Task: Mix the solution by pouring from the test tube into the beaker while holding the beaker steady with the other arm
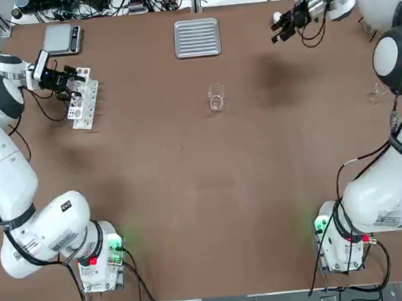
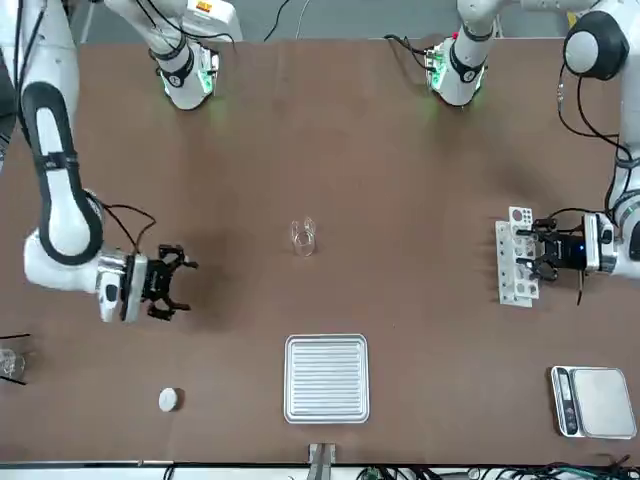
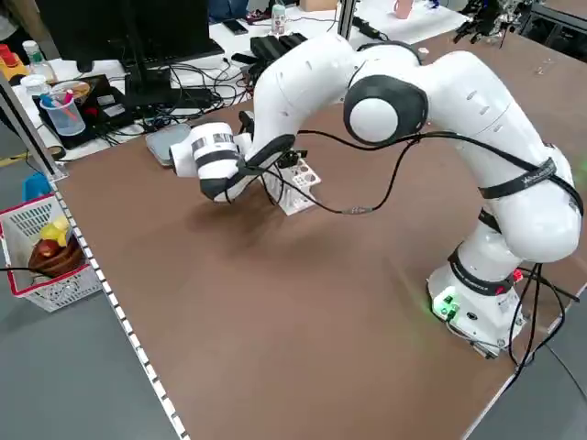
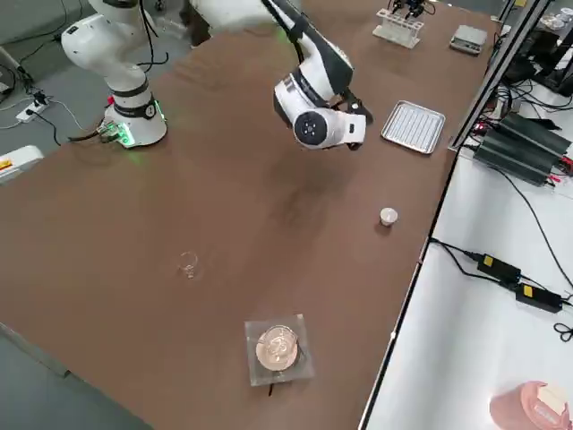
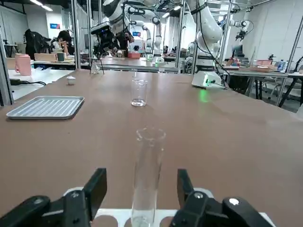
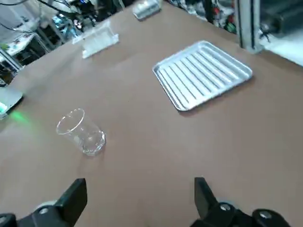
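Note:
The test tube has its bottom closed in by the rack, so my left gripper will next grab the tube by its bare upper part (image 5: 148, 163) to pour.
A clear glass test tube (image 5: 147, 175) stands upright in the white rack (image 1: 86, 104) at the table's far left. My left gripper (image 1: 70, 80) is level with it, one finger on each side. Its fingers (image 5: 97, 182) are open, with a small gap to the glass. The beaker (image 1: 216, 98), a small clear cup, stands alone on the table past its middle; the right wrist view also shows the beaker (image 6: 81, 132). My right gripper (image 1: 283, 25) hangs open above the far right part of the table, well apart from the beaker, with nothing between its fingers.
A ribbed metal tray (image 1: 197, 38) lies at the far edge, past the beaker. A small scale (image 1: 62, 38) sits at the far left corner. A tiny glass piece (image 1: 377, 93) stands at the right edge, and a white disc (image 2: 169, 399) lies near the far right.

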Robot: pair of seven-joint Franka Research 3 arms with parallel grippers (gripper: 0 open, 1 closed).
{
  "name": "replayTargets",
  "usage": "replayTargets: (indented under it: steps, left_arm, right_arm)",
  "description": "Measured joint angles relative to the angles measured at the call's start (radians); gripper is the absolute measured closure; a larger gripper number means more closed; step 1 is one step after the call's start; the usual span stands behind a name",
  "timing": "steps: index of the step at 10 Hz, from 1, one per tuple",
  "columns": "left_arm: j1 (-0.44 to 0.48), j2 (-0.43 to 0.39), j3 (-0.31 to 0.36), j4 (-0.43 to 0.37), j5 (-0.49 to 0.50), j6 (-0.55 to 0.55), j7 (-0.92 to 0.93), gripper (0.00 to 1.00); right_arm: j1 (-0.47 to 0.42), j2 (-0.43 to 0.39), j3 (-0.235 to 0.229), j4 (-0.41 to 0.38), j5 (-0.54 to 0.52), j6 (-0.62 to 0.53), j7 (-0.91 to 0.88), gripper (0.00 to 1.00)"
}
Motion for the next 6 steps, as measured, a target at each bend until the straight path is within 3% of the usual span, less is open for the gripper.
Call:
replayTargets:
  steps: [2,3,6]
  left_arm:
    - [0.003,0.000,0.000,0.001,-0.005,-0.001,0.000,0.27]
    - [0.011,0.000,0.000,0.002,-0.006,-0.003,0.000,0.29]
    - [0.031,0.000,0.000,0.002,-0.006,-0.016,0.000,0.46]
  right_arm:
    - [0.027,0.051,0.006,-0.050,0.161,0.004,-0.197,0.00]
    - [0.046,0.075,0.007,-0.075,0.223,0.005,-0.283,0.00]
    - [0.112,0.093,0.010,-0.156,0.303,0.059,-0.472,0.00]
